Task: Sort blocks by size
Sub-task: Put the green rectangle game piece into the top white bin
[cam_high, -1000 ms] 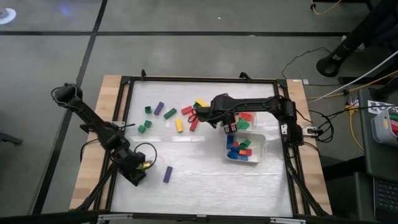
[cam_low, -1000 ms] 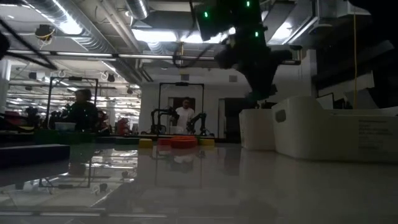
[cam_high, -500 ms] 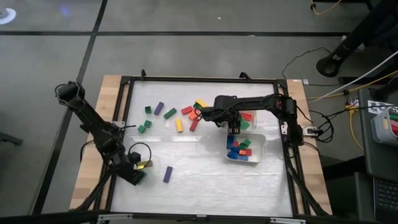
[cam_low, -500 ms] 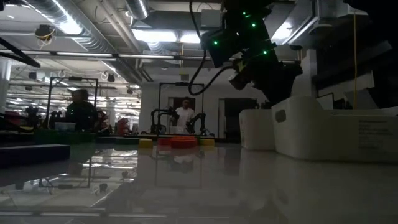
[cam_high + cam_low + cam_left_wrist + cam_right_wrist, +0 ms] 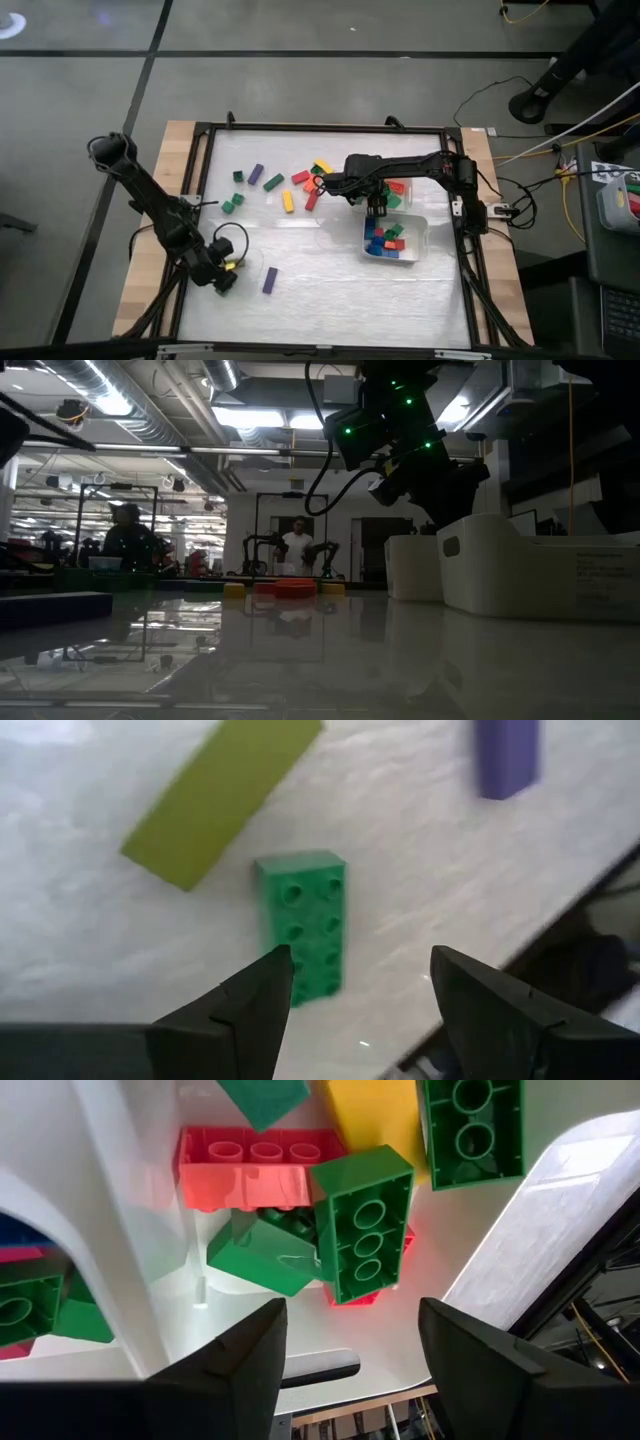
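My left gripper's fingers are above the green brick (image 5: 305, 925) on the white sheet (image 5: 390, 910), so it should go down first and then close on the brick.
My left gripper (image 5: 224, 282) is open near the table's near left corner. In its wrist view the fingers (image 5: 360, 960) stand over one end of a long green brick (image 5: 305, 925) that lies flat on the table. A yellow-green bar (image 5: 215, 800) and a purple block (image 5: 505, 755) lie beyond it. My right gripper (image 5: 378, 207) is open and empty over the far white tray (image 5: 405, 190). That tray holds long red (image 5: 255, 1165), green (image 5: 362, 1225) and yellow (image 5: 375, 1115) bricks. Several loose blocks (image 5: 288, 202) lie mid-table.
A second white tray (image 5: 420, 235), nearer the front edge, holds short red, blue and green cubes. A purple block (image 5: 270, 280) lies right of my left gripper. In the low view both trays (image 5: 480, 565) stand at the right. People stand in the room beyond the table.
My right gripper has gone a little toward the table's right edge, from beside the loose blocks to over the far tray.
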Robot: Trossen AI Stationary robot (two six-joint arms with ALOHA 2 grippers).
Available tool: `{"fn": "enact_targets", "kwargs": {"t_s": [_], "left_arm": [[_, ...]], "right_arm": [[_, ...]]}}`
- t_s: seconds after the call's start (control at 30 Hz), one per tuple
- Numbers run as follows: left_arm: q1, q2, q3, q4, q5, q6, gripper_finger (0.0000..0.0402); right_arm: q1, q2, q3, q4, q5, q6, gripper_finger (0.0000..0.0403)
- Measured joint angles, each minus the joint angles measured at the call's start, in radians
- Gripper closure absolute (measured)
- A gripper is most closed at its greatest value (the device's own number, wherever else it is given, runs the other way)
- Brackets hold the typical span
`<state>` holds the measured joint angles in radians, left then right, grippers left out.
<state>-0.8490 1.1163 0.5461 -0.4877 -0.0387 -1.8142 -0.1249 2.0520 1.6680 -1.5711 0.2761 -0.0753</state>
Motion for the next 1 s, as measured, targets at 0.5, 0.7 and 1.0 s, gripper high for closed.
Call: {"fn": "enact_targets", "kwargs": {"t_s": [0.5,0.7,1.0], "left_arm": [[0.0,0.118,0.0,0.038,0.063,-0.012,0.0176],[0.0,0.162,0.0,0.037,0.063,-0.014,0.0176],[0.001,0.255,0.004,0.121,0.066,0.012,0.0176]], "right_arm": [[0.0,0.0,0.0,0.0,0.0,-0.001,0.0178],[0.0,0.0,0.0,0.0,-0.001,-0.001,0.0178],[0.0,-0.011,0.0,0.001,-0.001,-0.041,0.0178]]}}
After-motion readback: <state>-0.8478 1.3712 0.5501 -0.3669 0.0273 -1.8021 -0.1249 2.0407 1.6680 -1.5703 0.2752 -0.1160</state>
